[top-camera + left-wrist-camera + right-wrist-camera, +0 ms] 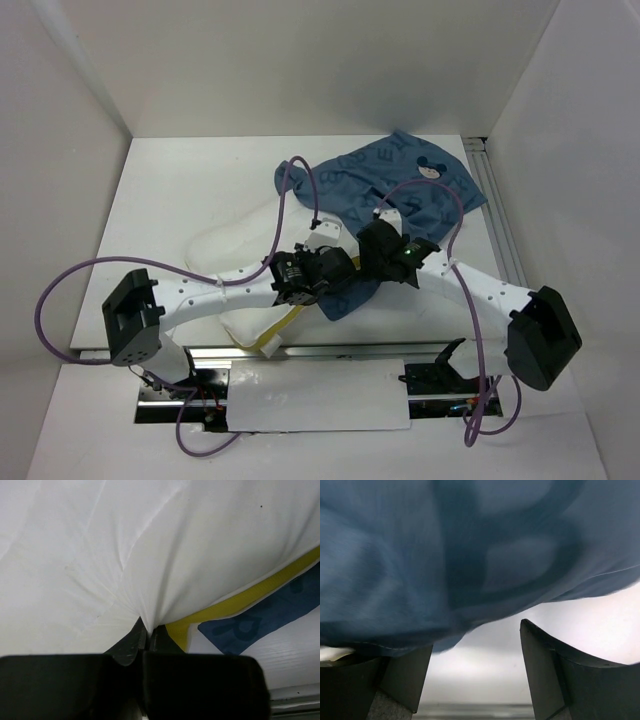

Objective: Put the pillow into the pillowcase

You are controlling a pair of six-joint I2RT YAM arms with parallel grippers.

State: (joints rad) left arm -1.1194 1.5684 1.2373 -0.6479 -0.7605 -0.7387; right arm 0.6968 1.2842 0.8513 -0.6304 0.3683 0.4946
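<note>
The pillow's yellow edge slants toward the table's near edge, so the pillow would fall short if I opened now. I should keep holding the pillow (235, 245) with my left gripper and move it about 6 cm outward and about 2 cm to the right first, then let go.
The white pillow (235, 245) with yellow trim lies at the table's middle left, partly under the blue pillowcase (420, 185) that spreads to the back right. My left gripper (335, 268) is shut on a pinch of the pillow's white fabric (145, 580) near its yellow edge (240, 602); a corner of the pillowcase (265, 617) shows beside it. My right gripper (375, 262) is open at the pillowcase's near edge. The blue cloth (445, 555) hangs over its left finger (395, 680); nothing is between the fingers.
White walls enclose the table on three sides. A metal rail (500, 225) runs along the right side of the table. Purple cables (290, 190) loop above both arms. The arm bases and a white plate (320, 395) sit at the near edge.
</note>
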